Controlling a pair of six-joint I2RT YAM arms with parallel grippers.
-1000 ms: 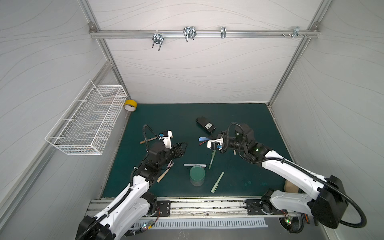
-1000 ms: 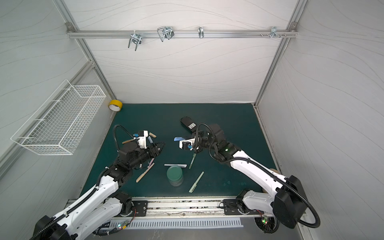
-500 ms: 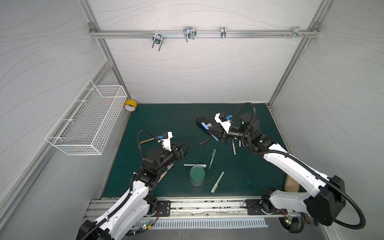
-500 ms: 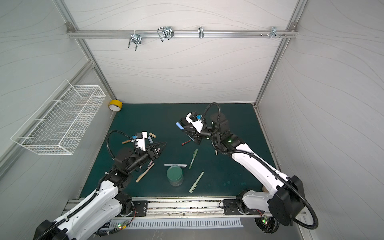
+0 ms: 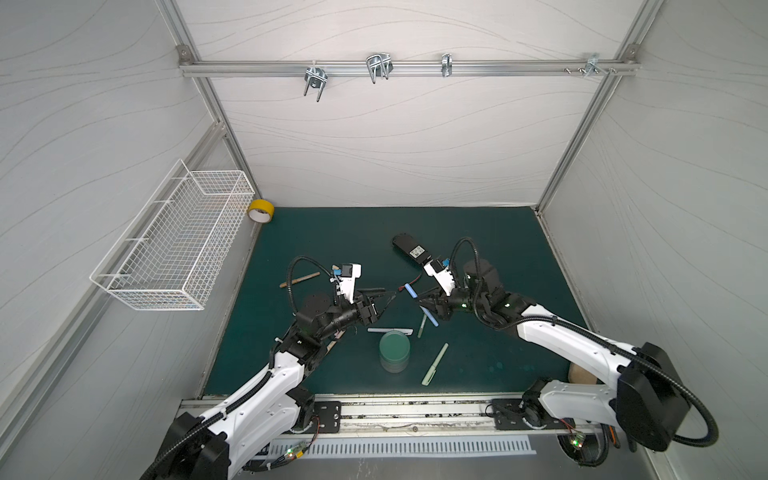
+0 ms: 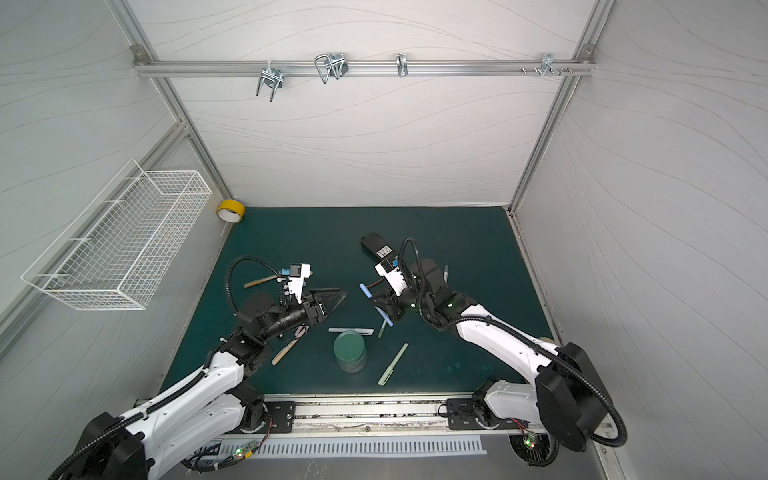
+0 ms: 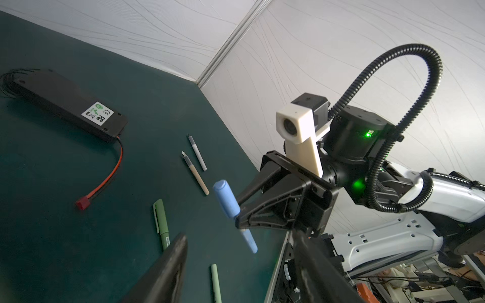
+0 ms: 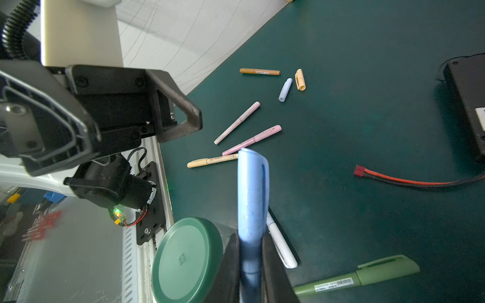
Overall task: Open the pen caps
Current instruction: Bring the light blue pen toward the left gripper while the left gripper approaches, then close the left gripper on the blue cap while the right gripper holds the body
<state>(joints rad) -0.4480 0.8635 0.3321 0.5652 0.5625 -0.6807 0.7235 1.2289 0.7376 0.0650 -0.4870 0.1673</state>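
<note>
My right gripper holds the body of the light blue pen. My left gripper should grab the pen's cap that sticks out next, to open the pen.
My right gripper (image 5: 424, 306) (image 6: 380, 306) is shut on a light blue pen (image 5: 411, 291) (image 8: 252, 189), held above the mat near its middle. The pen's cap (image 7: 225, 197) is on and sticks out from the jaws toward my left arm; its thin end (image 7: 249, 242) shows on the other side. Just left of the cap, apart from it, my left gripper (image 5: 384, 296) (image 6: 337, 296) (image 7: 240, 234) hangs open and holds nothing. Two loose pen caps, pale blue (image 8: 285, 89) and tan (image 8: 300, 79), lie on the mat.
A round green lidded container (image 5: 395, 351) stands at the front centre, with green pens (image 5: 434, 363) (image 5: 422, 326) and a white pen (image 5: 390, 331) around it. Pink and tan pens (image 8: 252, 140) lie by my left arm. A black battery pack (image 5: 409, 248) with red wire sits behind.
My right arm had swung up and back with the blue pen, then came down again to the middle. My left gripper has moved right, toward the pen's cap.
</note>
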